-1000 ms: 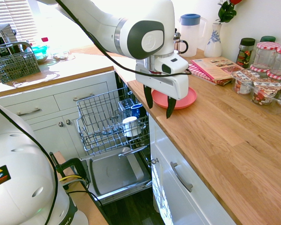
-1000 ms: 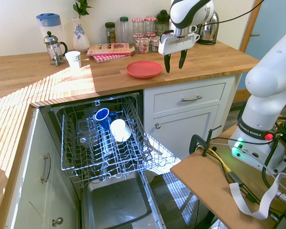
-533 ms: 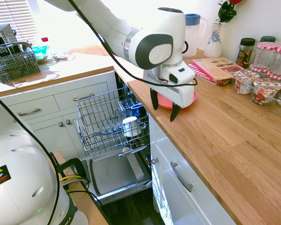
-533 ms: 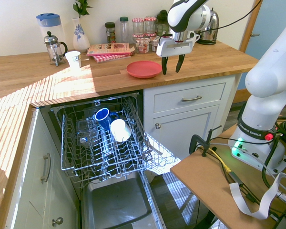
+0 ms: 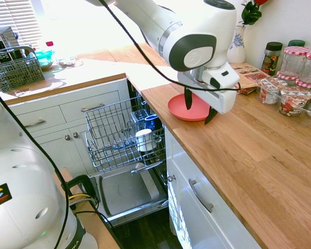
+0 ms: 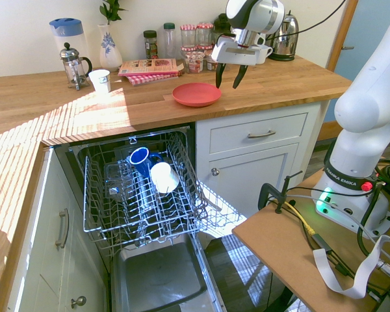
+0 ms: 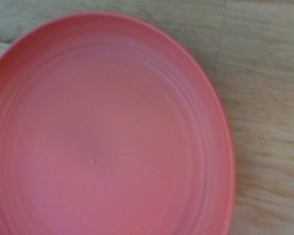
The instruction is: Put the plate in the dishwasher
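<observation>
My gripper should next grab the plate by its thin raised rim, as the plate's round side is far wider than the open fingers.
The coral-red plate lies flat on the wooden counter, near its front edge above the dishwasher. My gripper hangs open just above the plate's edge, fingers pointing down, nothing between them. In the wrist view the plate fills most of the picture from close by. The dishwasher stands open below the counter, its door folded down. Its wire rack is pulled out and holds a white cup and a blue mug.
Jars, a book on a checked cloth, a vase, a jug, a French press and a white cup stand along the counter's back. A kettle is behind the gripper. A grey cutlery basket sits on the far counter.
The gripper has moved along the counter toward the back wall, from in front of the plate to over its edge. It stayed open. The plate has not moved.
</observation>
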Controlling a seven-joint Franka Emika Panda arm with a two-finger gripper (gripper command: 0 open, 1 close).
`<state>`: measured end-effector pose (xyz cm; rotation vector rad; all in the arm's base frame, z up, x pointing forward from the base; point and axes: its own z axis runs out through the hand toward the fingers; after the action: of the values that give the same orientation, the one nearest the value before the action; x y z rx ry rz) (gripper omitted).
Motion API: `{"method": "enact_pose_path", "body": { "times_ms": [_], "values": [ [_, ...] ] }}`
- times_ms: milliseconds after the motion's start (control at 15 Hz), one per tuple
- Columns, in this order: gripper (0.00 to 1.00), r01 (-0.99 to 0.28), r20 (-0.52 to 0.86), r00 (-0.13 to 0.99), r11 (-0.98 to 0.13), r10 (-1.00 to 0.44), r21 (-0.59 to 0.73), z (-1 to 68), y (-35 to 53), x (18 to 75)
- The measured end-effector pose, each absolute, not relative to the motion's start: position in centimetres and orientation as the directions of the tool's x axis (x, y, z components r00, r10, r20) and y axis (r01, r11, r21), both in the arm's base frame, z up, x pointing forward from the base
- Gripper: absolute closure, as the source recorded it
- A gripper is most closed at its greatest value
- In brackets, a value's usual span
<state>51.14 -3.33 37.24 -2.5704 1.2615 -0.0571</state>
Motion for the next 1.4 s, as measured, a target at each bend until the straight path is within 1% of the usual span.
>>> {"method": "enact_pose_path", "body": {
  "times_ms": [133,200,533,1400],
  "values": [
    [0.00,-0.767,-0.115,0.623,-0.575,-0.774,-0.284,36.5,-3.4,53.0],
    [1.00,-0.765,-0.130,0.626,-0.573,-0.769,-0.293,35.8,-3.5,53.8],
    [1.00,-0.749,-0.185,0.644,-0.563,-0.743,-0.349,33.4,-3.6,55.9],
    [1.00,-0.746,-0.244,0.656,-0.563,-0.714,-0.356,32.2,-4.6,57.7]
  ]
}}
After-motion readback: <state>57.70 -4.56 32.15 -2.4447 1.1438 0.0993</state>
